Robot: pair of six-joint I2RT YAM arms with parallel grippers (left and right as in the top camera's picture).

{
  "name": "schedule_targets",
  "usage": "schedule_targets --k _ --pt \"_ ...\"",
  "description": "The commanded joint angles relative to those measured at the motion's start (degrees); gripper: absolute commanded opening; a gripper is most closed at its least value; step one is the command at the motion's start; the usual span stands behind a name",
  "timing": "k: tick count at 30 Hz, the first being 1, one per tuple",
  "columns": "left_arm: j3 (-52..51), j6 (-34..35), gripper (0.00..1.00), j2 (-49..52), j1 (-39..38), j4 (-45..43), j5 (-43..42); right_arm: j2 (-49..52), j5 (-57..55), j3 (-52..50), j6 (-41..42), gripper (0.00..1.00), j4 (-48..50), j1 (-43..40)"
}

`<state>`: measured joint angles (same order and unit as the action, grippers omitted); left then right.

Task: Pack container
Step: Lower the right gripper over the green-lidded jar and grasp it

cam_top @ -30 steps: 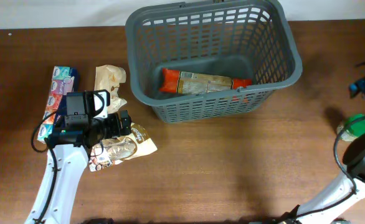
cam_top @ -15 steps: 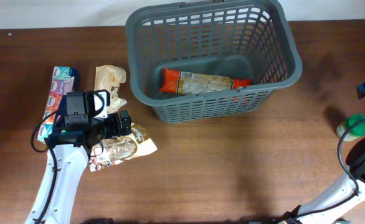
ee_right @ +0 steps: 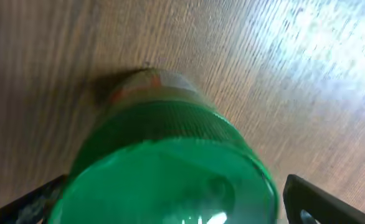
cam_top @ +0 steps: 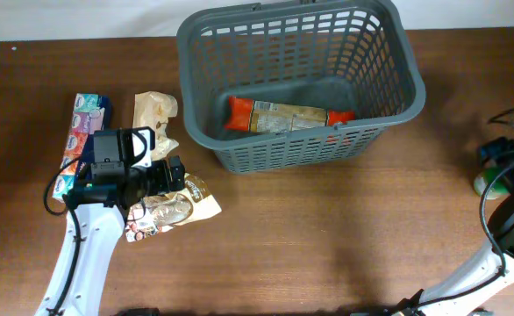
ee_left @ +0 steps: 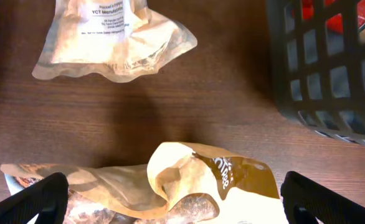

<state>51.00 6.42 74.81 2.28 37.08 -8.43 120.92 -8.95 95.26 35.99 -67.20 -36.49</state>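
The jar's base should stay free to pack into the container, so the right gripper should next grab the green-lidded jar from above at its lid end.
The dark grey container (cam_top: 397,53) stands at the back centre with an orange-ended snack packet (cam_top: 283,115) on its base. My left gripper (cam_top: 171,173) is open, its fingers (ee_left: 182,202) on either side of a crumpled tan and brown pouch (ee_left: 189,183) that lies flat on the table (cam_top: 182,209). My right gripper (cam_top: 505,156) is at the far right, open, with its fingers (ee_right: 182,202) on either side of a green-lidded jar (ee_right: 170,168). From overhead the arm mostly covers the jar (cam_top: 483,183).
A second tan pouch (cam_top: 154,114) and a blue tissue pack (cam_top: 83,132) lie left of the container. The container's slotted wall (ee_left: 332,68) is close to the right of my left gripper. The table's right edge is near the jar.
My right gripper has moved in over the green-lidded jar, which now shows less from overhead. The left arm and the pouches have not moved.
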Motion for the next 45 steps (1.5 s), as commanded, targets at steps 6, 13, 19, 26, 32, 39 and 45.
schedule_targets --k 6,13,19,26,32,39,45 --pt "0.48 -0.94 0.99 0.35 0.13 1.14 -0.79 -0.55 -0.37 -1.42 -1.01 0.99 2.16 0.09" --pt "0.48 -0.94 0.99 0.35 0.13 1.16 -0.76 -0.55 -0.35 -1.42 -0.98 1.00 3.39 0.02" --pt "0.48 -0.94 0.99 0.35 0.13 1.16 -0.76 -0.55 -0.35 -1.42 -0.98 1.00 4.04 -0.02" --pt "0.48 -0.92 0.99 0.35 0.13 1.18 -0.76 -0.55 -0.33 -1.51 -0.98 1.00 4.90 -0.42" --pt "0.48 -0.92 0.99 0.35 0.13 1.16 -0.59 -0.55 -0.31 -2.29 -0.98 0.99 5.03 -3.41" --pt "0.48 -0.92 0.99 0.35 0.13 1.16 -0.61 -0.55 1.01 -3.17 -2.54 0.99 5.60 -4.76" --pt "0.48 -0.92 0.99 0.35 0.13 1.33 -0.61 -0.55 1.42 -3.17 -2.54 0.99 6.19 -4.72"
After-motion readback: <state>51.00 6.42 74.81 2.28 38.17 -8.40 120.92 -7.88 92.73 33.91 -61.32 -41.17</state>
